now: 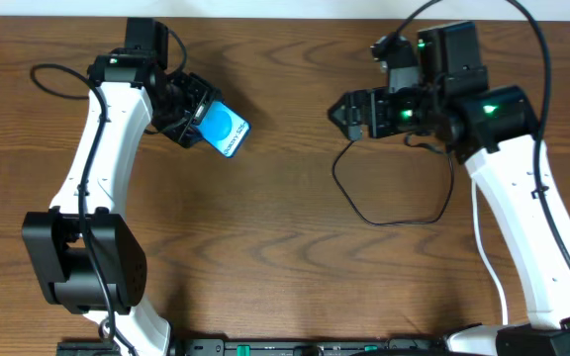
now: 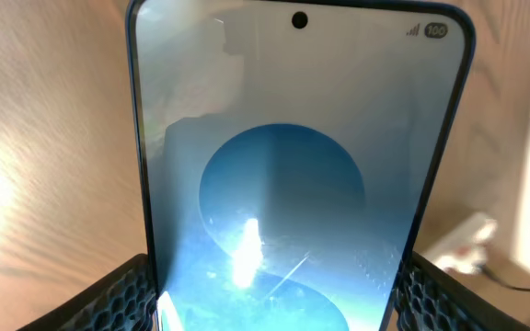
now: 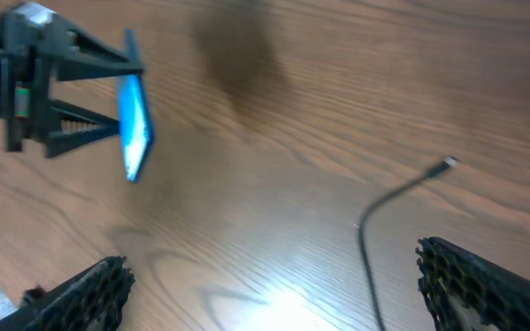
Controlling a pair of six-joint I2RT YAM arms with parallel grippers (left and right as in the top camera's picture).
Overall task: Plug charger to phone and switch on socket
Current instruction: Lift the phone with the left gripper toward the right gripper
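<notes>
My right gripper needs to grab the phone's loose end (image 1: pixel 235 137) (image 3: pixel 140 154) next, across its front and back, so the left gripper can grip the phone again to plug in the charger.
The phone (image 1: pixel 226 129) has a blue screen and a black bezel, and it is raised off the table at the back left. My left gripper (image 1: pixel 204 119) is shut on its lower end, one finger on each long edge. In the left wrist view the phone (image 2: pixel 283 138) fills the frame between the fingers (image 2: pixel 118 294). The charger (image 1: pixel 394 220) is a thin black cable looped on the wood in front of my right gripper (image 1: pixel 349 111), which hangs open with nothing in it. In the right wrist view the connector tip (image 3: pixel 449 164) lies on the table, apart from the phone (image 3: pixel 134 124). The socket is mostly hidden; a blurred white shape (image 2: pixel 463 244) shows behind the phone.
A white cord (image 1: pixel 480 232) runs along the right arm toward the table's front edge. Bare wood lies between the two arms. The arms' bases stand at the front left and front right.
</notes>
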